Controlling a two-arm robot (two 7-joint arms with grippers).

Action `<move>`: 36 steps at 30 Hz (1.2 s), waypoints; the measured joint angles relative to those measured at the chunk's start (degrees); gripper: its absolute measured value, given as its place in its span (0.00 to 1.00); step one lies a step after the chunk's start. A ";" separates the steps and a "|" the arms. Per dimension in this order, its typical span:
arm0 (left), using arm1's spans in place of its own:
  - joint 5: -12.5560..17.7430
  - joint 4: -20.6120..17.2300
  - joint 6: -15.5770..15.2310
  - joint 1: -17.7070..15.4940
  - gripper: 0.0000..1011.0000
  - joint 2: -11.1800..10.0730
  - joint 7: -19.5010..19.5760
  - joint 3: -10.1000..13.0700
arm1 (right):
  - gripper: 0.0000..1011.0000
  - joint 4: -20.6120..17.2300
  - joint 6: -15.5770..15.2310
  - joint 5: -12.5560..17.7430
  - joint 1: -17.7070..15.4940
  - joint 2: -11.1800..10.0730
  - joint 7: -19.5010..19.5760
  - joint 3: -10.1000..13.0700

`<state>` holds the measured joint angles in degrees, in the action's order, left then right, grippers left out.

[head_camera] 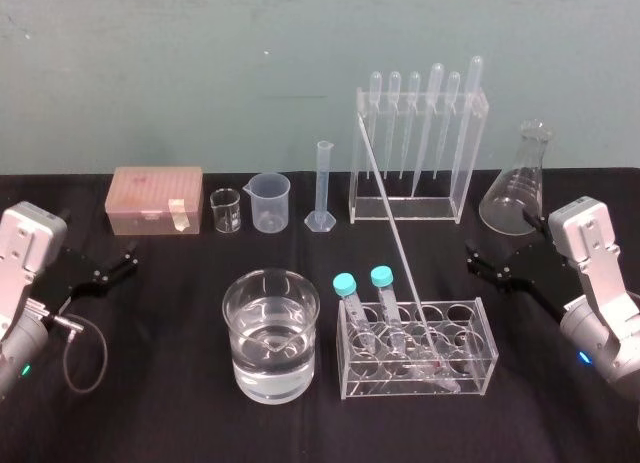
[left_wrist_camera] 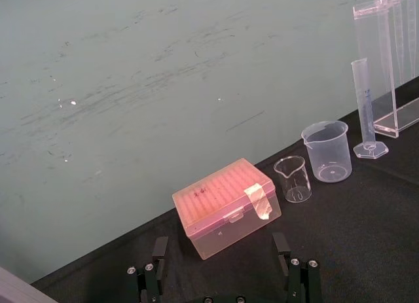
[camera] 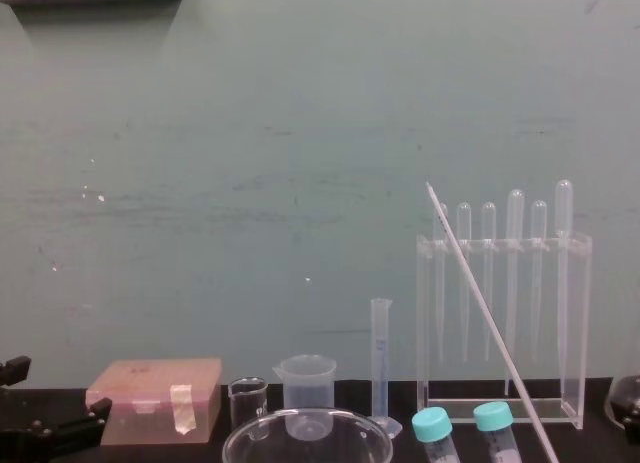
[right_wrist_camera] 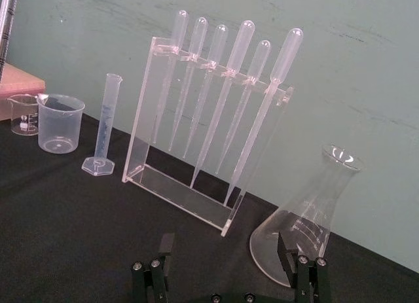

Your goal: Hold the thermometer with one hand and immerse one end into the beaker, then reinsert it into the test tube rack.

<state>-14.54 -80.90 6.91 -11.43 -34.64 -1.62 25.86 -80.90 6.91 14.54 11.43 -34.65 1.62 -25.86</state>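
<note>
The thermometer's lower end is crowded by blue-capped tubes, so my right gripper should grab the thermometer by its upper part (camera: 459, 252).
The thermometer (head_camera: 395, 233) is a long thin rod leaning back and to the left, its lower end inside the low clear test tube rack (head_camera: 482, 328) at front centre. It also crosses the chest view as the thermometer (camera: 490, 318). Left of the rack stands the beaker (head_camera: 232, 318), wide and partly filled with water; in the chest view the beaker (camera: 242, 441) shows its rim. My left gripper (head_camera: 115, 265) hovers open at the far left, empty (left_wrist_camera: 219, 250). My right gripper (head_camera: 487, 266) is open beside the rack's right end, holding nothing (right_wrist_camera: 226, 247).
Two blue-capped tubes (head_camera: 382, 276) stand in the rack. Along the back are a pink tip box (head_camera: 155, 198), a tiny glass beaker (head_camera: 226, 210), a plastic spouted beaker (head_camera: 270, 201), a measuring cylinder (head_camera: 322, 188), a tall pipette stand (head_camera: 420, 143) and a conical flask (head_camera: 520, 183).
</note>
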 joint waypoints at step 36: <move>0.00 0.00 0.00 0.00 1.00 0.00 0.00 0.00 | 0.99 0.00 -0.01 0.00 0.00 0.00 -0.01 0.00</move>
<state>-14.55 -80.90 6.91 -11.43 -34.65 -1.62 25.86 -80.90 6.91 14.55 11.43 -34.65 1.62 -25.86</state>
